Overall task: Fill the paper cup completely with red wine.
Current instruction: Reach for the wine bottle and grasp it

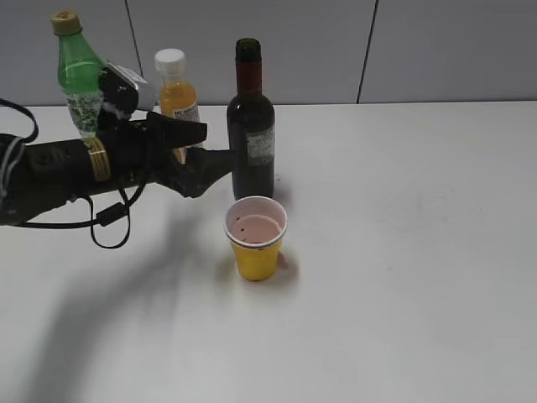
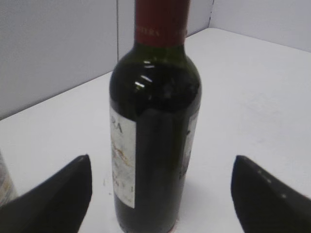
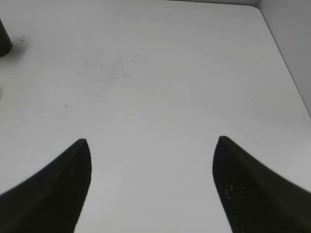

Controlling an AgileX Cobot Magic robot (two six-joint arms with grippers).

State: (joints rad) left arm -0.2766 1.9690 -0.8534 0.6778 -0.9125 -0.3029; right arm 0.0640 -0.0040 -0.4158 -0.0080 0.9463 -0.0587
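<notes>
The tall dark green wine bottle has a slim neck [image 1: 248, 71], so the left gripper grabs the bottle around its wide labelled body [image 1: 252, 149] next.
The yellow paper cup [image 1: 256, 238] stands upright on the white table, its pinkish inside showing no liquid. Just behind it stands the dark green wine bottle [image 1: 251, 126] with maroon neck foil and grey label, its mouth uncapped. It fills the middle of the left wrist view [image 2: 154, 126]. My left gripper [image 1: 211, 157] reaches in from the left, open, its fingertips close to the bottle's left side without gripping it; in the left wrist view [image 2: 160, 170] the fingers sit wide on either side of the bottle. My right gripper [image 3: 151, 145] is open and empty over bare table, outside the exterior view.
An orange juice bottle [image 1: 174, 84] with white cap and a bright green soda bottle [image 1: 79, 71] stand at the back left, behind my left arm. A grey wall runs behind the table. The table's right edge [image 3: 286, 58] shows in the right wrist view.
</notes>
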